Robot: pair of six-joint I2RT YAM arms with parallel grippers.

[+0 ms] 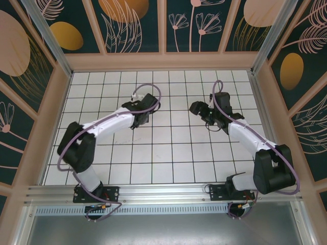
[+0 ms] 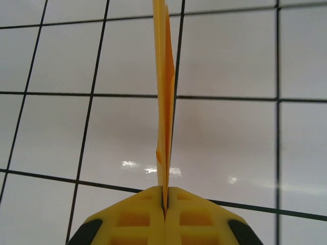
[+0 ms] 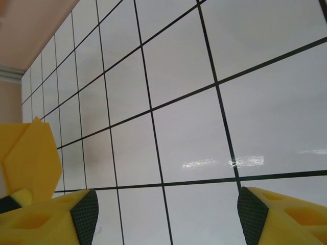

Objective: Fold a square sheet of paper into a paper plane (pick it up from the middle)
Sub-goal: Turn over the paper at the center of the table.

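Observation:
The folded paper (image 2: 164, 92) stands on its edge above empty grid squares and would drop and tip over if I opened now, so my left gripper should keep holding it and lower it about 6 cm first, then let go.
My left gripper (image 2: 165, 196) is shut on the folded orange-yellow paper (image 2: 164, 92). In the left wrist view the paper shows edge-on as a thin upright strip rising from between the yellow fingers. From above, the left gripper (image 1: 151, 102) hangs over the middle of the white grid table (image 1: 168, 153). Across a gap of about two squares, the right gripper (image 1: 195, 107) faces it. The right gripper (image 3: 168, 214) is open, nothing between its fingers (image 3: 84, 214). At the left edge of the right wrist view, the creased paper (image 3: 31, 155) appears as a pointed flat shape.
Dark floral panels (image 1: 133, 23) in a wooden frame (image 1: 158, 61) wall the table on three sides. An aluminium rail (image 1: 163, 193) runs along the near edge by the arm bases. Bare grid squares lie between and in front of the grippers.

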